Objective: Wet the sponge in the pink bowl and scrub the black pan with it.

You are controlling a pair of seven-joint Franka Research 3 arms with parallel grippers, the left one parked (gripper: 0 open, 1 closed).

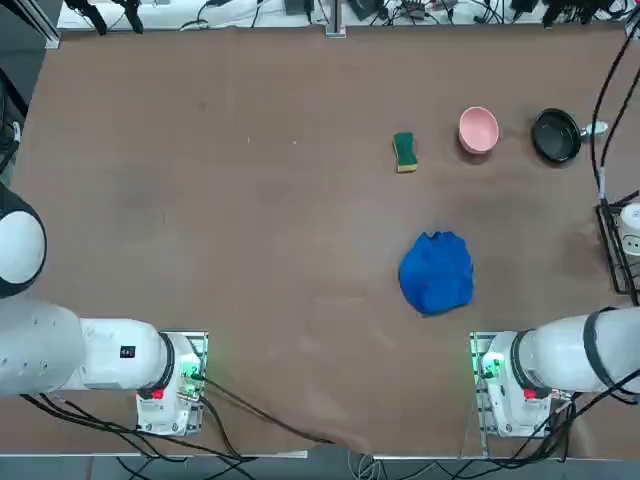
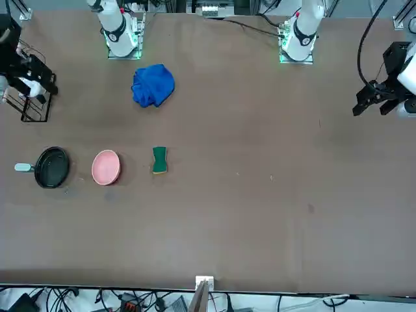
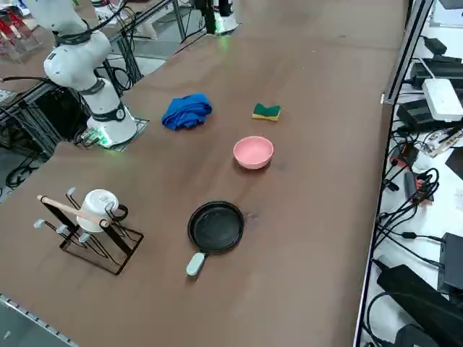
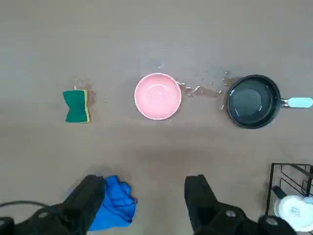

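Observation:
The right gripper grabs the green sponge by its narrow middle (image 2: 159, 160) next, to wet the sponge and scrub the black pan (image 2: 51, 168).
The green sponge (image 1: 404, 151) (image 4: 77, 105) with its yellow edge lies flat on the brown table. To its right in the top view stand the pink bowl (image 1: 478, 130) (image 4: 157, 96) and then the black pan (image 1: 556, 135) (image 4: 253, 101), whose pale handle points away from the bowl. All three lie in one row. My right gripper (image 4: 145, 182) hangs high above the table on the near side of that row. It is open, nothing is between its fingers, and it touches none of them.
A crumpled blue cloth (image 1: 436, 272) (image 4: 115, 205) lies nearer the robot than the sponge. A black wire rack holding a white mug (image 3: 90, 224) stands at the table's right edge near the pan. Small droplets (image 4: 203, 88) speckle the table between bowl and pan.

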